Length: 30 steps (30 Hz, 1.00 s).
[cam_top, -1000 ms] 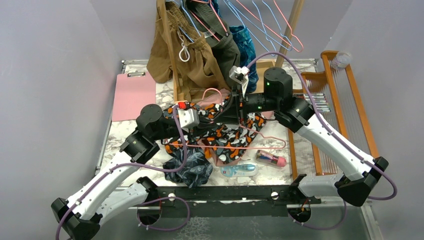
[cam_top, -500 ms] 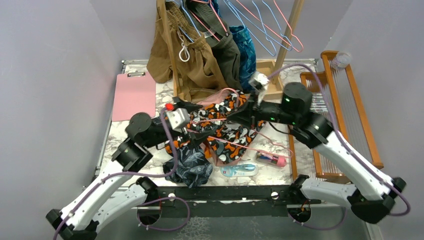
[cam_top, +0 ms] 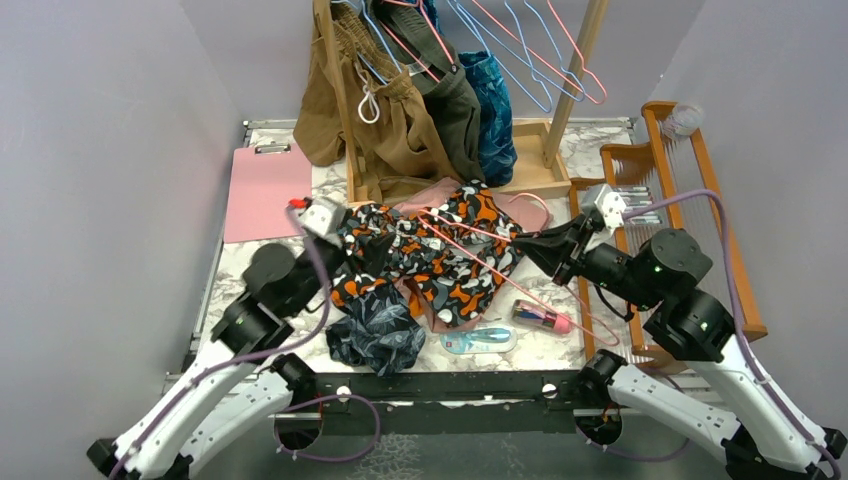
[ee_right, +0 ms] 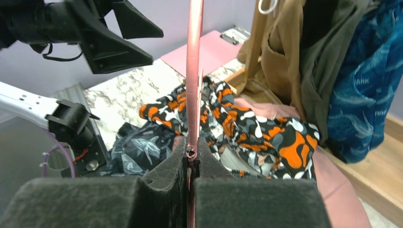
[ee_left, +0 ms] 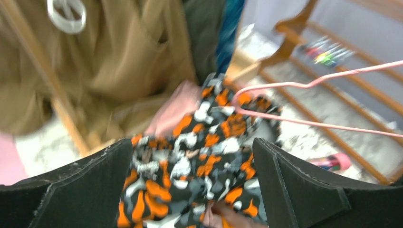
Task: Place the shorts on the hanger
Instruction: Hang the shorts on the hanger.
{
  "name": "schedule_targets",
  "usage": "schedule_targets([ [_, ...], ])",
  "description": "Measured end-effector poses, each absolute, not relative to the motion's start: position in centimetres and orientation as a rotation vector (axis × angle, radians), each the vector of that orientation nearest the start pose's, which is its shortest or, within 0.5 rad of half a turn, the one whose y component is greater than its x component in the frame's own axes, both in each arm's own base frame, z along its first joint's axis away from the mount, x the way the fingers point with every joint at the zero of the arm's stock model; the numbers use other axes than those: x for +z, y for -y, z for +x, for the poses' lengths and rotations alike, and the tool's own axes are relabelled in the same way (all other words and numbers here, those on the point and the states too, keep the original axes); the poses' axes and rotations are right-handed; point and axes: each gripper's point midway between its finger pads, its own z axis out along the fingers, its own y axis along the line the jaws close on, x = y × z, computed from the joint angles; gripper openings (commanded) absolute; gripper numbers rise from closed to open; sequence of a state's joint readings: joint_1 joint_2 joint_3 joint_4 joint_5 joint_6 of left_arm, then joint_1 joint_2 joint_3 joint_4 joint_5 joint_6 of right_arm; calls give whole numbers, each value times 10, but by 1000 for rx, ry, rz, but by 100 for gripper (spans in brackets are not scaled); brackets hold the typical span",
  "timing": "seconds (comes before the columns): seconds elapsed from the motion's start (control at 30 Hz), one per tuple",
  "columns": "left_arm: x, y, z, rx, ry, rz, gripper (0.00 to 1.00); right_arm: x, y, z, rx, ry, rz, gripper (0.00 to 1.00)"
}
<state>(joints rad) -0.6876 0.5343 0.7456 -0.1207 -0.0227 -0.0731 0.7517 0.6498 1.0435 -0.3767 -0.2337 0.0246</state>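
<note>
Next, my left gripper grabs the shorts by the waistband edge, and the opening of the shorts stays free for the hanger's end to enter.
The shorts, dark with orange, white and grey blobs, lie crumpled mid-table. The thin pink wire hanger stretches from the shorts toward the right, one end lying over the fabric. My right gripper is shut on the hanger wire, pinched between its pads, with the shorts beyond. My left gripper hovers at the left edge of the shorts, jaws wide open, with the printed fabric below the gap and nothing held. The hanger crosses the right of that view.
Dusty-pink shorts lie under the printed pair, navy leaf-print shorts in front. A wooden rack with brown and blue garments and light-blue hangers stands behind. Pink clipboard left, wooden loom right, clear bottle near front.
My left gripper opened, let go of the hanger and drew back left. My right arm pulled to the right with the hanger, dragging it out across the shorts.
</note>
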Motion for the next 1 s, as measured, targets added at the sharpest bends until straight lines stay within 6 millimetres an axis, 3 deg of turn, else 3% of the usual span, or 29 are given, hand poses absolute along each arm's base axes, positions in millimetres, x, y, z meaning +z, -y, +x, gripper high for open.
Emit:
schedule_targets([
  [0.2,259,175,265,-406,-1876,268,99,354,-205,169,740,-1500,-752,1],
  [0.3,234,172,280,-341,-2002,197,99,347,-205,172,728,-1518,-746,1],
  [0.4,225,151,291,-305,-2057,56,98,343,-205,172,726,-1527,-747,1],
  [0.53,226,113,307,-286,-2063,-148,89,341,-206,173,726,-1530,-750,1],
  [0.6,221,104,312,-289,-2080,-201,84,340,-207,173,727,-1530,-752,1],
  [0.83,195,116,317,-392,-2173,-226,76,341,-209,172,739,-1522,-760,1],
  [1.0,192,125,322,-449,-2182,-215,66,343,-210,171,746,-1513,-763,1],
])
